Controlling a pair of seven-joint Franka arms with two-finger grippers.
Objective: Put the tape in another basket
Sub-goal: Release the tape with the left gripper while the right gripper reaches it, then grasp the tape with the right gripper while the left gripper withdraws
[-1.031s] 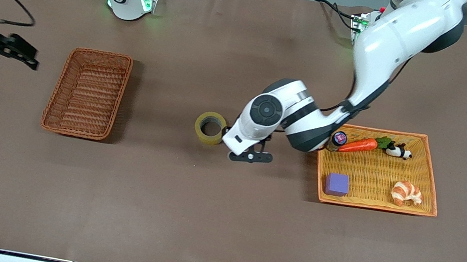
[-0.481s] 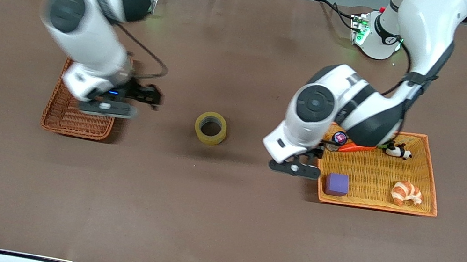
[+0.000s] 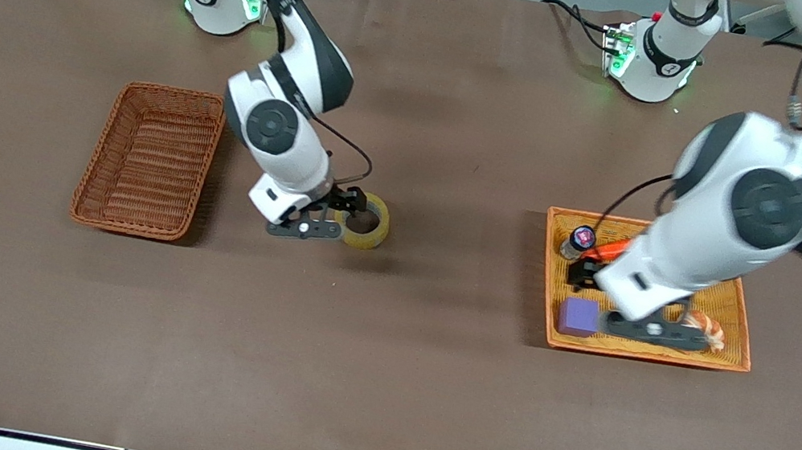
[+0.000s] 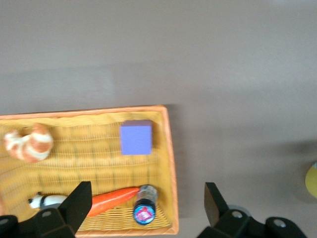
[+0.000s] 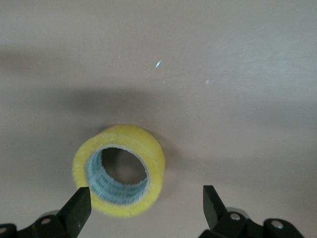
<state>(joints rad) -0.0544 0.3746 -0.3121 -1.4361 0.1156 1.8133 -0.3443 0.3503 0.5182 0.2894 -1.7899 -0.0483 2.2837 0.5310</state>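
Note:
I should next take hold of the tape by its yellow ring side with my right gripper, so that I can move the tape into the dark reddish-brown wicker basket.
The tape, a yellowish ring, lies flat on the brown table between the two baskets; it also shows in the right wrist view. My right gripper is open just above it, with one finger at the roll's rim and the other out over bare table. The dark reddish-brown wicker basket stands empty toward the right arm's end. My left gripper is open and empty above the orange tray basket, over a small bottle.
The orange tray holds a purple block, a carrot, the bottle, a croissant and a panda toy. Brown table stretches between the baskets and toward the front camera.
My right arm has swung from over the dark basket to the tape. My left arm has drawn back from the tape at the table's middle to above the orange tray.

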